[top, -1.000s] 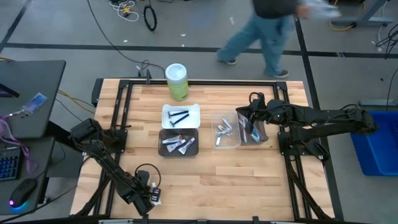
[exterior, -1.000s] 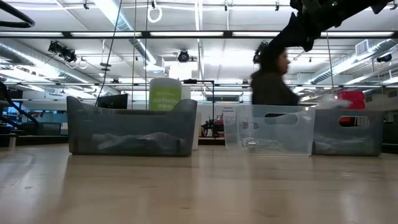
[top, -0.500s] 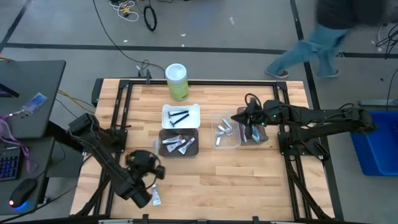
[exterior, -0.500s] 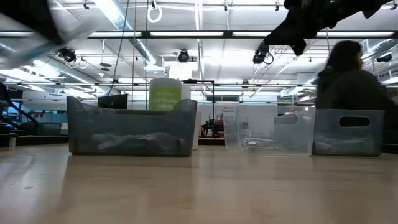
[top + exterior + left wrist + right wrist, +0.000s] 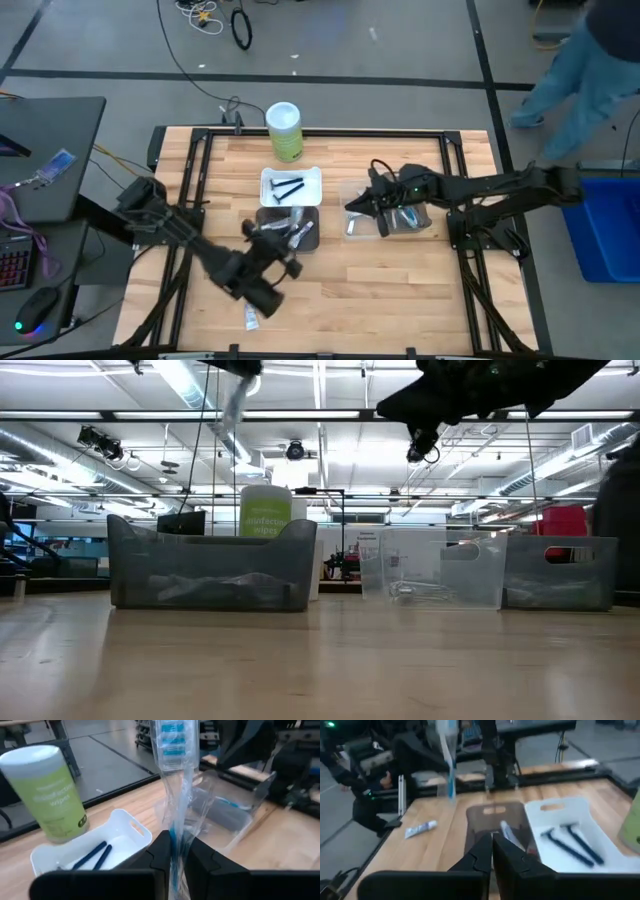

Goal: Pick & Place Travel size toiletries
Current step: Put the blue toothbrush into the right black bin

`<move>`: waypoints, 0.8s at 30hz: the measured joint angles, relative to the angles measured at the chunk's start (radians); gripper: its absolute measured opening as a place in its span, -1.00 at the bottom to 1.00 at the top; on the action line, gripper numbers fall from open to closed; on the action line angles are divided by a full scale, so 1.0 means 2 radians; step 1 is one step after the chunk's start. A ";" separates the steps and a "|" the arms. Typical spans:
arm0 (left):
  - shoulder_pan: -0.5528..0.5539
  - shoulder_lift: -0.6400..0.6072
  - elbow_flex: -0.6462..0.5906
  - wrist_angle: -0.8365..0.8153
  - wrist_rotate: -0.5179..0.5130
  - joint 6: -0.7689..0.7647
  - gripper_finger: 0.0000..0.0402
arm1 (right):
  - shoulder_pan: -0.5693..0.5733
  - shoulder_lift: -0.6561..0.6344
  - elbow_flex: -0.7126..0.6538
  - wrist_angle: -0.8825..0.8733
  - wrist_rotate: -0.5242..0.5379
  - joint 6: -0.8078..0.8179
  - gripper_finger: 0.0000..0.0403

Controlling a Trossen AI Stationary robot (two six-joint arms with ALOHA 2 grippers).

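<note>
The wrapped toothbrush (image 5: pixel 175 750) is short of the right gripper's fingers in the left wrist view and would drop if my left gripper opened now, so it should move toward them.
My left gripper (image 5: pixel 280 240) hovers above the grey tray (image 5: pixel 262 240), shut on a blue-and-white toothbrush in a clear wrapper (image 5: pixel 175 795). The same toothbrush shows high up in the low view (image 5: pixel 233 405) and in the right wrist view (image 5: pixel 449 755). A white-and-blue toothpaste tube (image 5: pixel 251 318) lies flat on the table near its near edge. My right gripper (image 5: pixel 352 206) is shut and empty above the clear tray (image 5: pixel 350 190). Two dark razors (image 5: pixel 288 186) lie in the white tray (image 5: pixel 266 180). Small tubes (image 5: pixel 285 232) lie in the grey tray. My left gripper pinches the wrapped toothbrush by its middle (image 5: pixel 173 837) between its two fingers (image 5: pixel 161 851). The brush stands across the fingertips, bristle end (image 5: pixel 171 740) up. It is lifted clear of the table and stands upright in the gripper, its head above and its handle below.
A tall green-and-white canister (image 5: pixel 284 130) stands at the far edge behind the white tray. A second grey tray (image 5: pixel 418 218) with toothbrushes sits right of the clear one. Bare wood lies along the near half of the table. A person walks beyond the far right corner (image 5: pixel 590 70).
My left gripper has risen from the near left corner and swung toward the far right, over the grey tray, carrying the toothbrush; the toothpaste tube stayed on the table. My right gripper has moved left from the right grey tray to above the clear tray. The person has walked rightward.
</note>
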State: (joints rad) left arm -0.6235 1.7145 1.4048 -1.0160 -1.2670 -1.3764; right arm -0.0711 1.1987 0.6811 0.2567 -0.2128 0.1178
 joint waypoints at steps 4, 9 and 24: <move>0.045 0.000 0.000 0.098 0.042 0.159 -0.78 | 0.000 0.016 0.000 0.019 0.000 -0.001 -0.89; 0.093 0.002 0.000 0.209 0.107 0.314 -0.79 | 0.000 0.023 0.000 0.017 0.000 0.031 -0.89; 0.140 0.003 0.000 0.261 0.153 0.410 -0.79 | 0.011 0.071 0.000 0.049 -0.004 -0.023 -0.36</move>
State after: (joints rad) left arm -0.3444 1.7199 1.4044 -0.4935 -0.9612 -0.5558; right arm -0.0495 1.3403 0.6811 0.3548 -0.2203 0.0708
